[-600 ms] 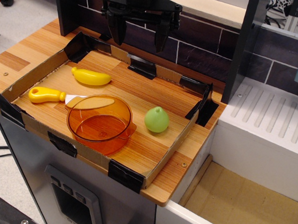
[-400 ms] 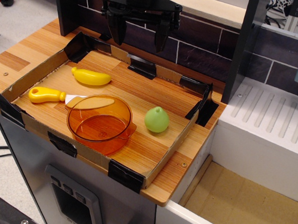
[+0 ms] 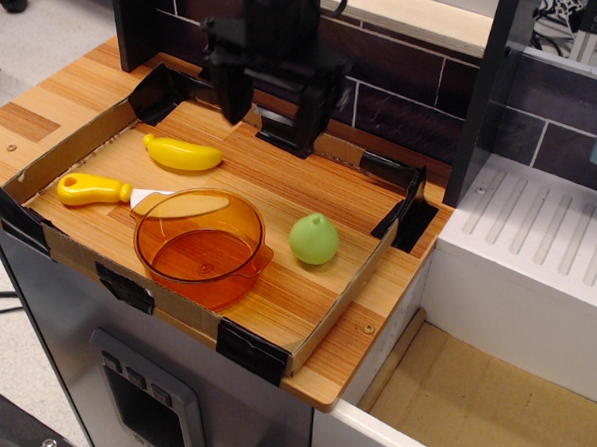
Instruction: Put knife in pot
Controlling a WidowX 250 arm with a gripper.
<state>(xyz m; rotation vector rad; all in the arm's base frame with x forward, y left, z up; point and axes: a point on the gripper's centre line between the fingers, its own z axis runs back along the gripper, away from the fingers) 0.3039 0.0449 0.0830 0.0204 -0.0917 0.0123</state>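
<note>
The knife should go in the pot (image 3: 199,240) next, so my gripper needs to grab the knife by its yellow handle (image 3: 92,190).
The knife (image 3: 98,190) lies at the left of the cardboard tray, yellow handle to the left, its white blade reaching under or behind the pot's far rim. The translucent orange pot (image 3: 199,240) sits at the tray's front, empty. My black gripper (image 3: 268,122) hangs open and empty above the tray's back part, behind the pot and to the right of the knife, its two fingers apart.
A yellow toy banana (image 3: 183,154) lies behind the knife. A green pear-like fruit (image 3: 314,238) stands right of the pot. The cardboard tray (image 3: 77,142) has low taped walls on a wooden counter. A dark brick wall is behind, a white sink unit (image 3: 547,267) at right.
The gripper has come down and slightly forward from above the back wall toward the tray. The toys have not moved.
</note>
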